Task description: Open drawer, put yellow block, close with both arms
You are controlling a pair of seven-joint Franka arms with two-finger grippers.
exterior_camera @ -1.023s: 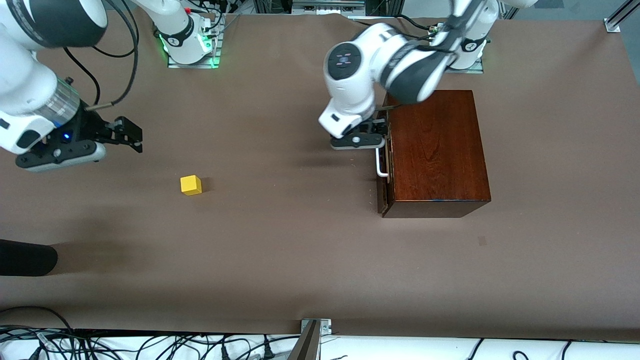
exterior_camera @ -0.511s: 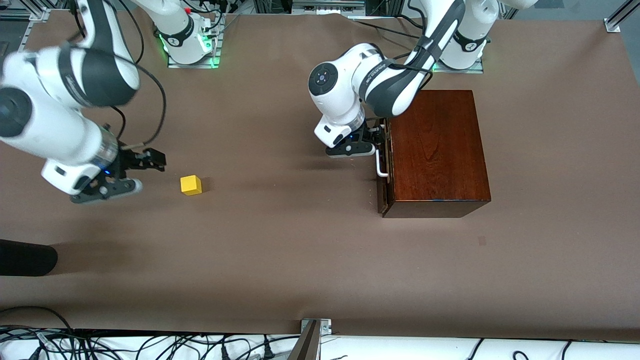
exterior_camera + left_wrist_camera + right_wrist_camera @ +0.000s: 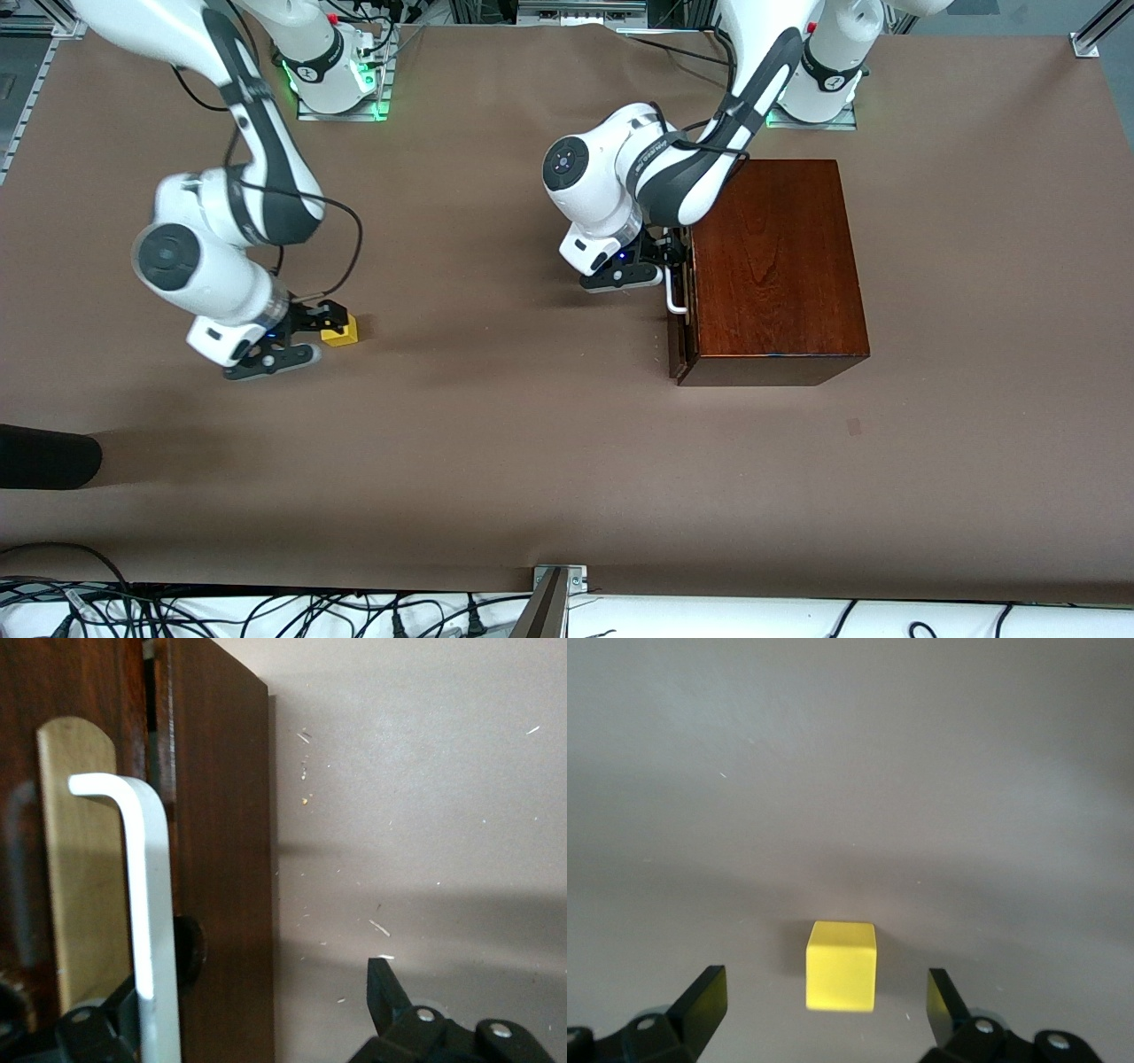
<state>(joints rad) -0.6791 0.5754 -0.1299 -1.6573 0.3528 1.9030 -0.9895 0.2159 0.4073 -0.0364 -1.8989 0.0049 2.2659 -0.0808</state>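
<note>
I need to grab the opposite sides of the block with my right gripper next, so I can put the yellow block (image 3: 344,332) into the drawer of the dark wooden box.
The yellow block (image 3: 344,332) lies on the brown table toward the right arm's end. My right gripper (image 3: 326,326) is low at the block and open. In the right wrist view the yellow block (image 3: 842,966) sits between the right gripper's (image 3: 824,985) spread fingers, touching neither. The dark wooden box (image 3: 775,266) stands toward the left arm's end, its drawer front (image 3: 680,341) close against it with no tray showing. My left gripper (image 3: 671,252) is open at the white handle (image 3: 677,297). The handle (image 3: 146,904) runs between the left gripper's (image 3: 248,1005) fingers.
A black rounded object (image 3: 44,456) pokes in at the table's edge by the right arm's end, nearer the front camera. A metal bracket (image 3: 558,580) sits at the table's near edge. Open brown tabletop (image 3: 496,416) lies between block and box.
My right arm swung down from the table's end and brought its open gripper to the yellow block. The left arm shifted slightly along the drawer's handle. Block and box stayed put.
</note>
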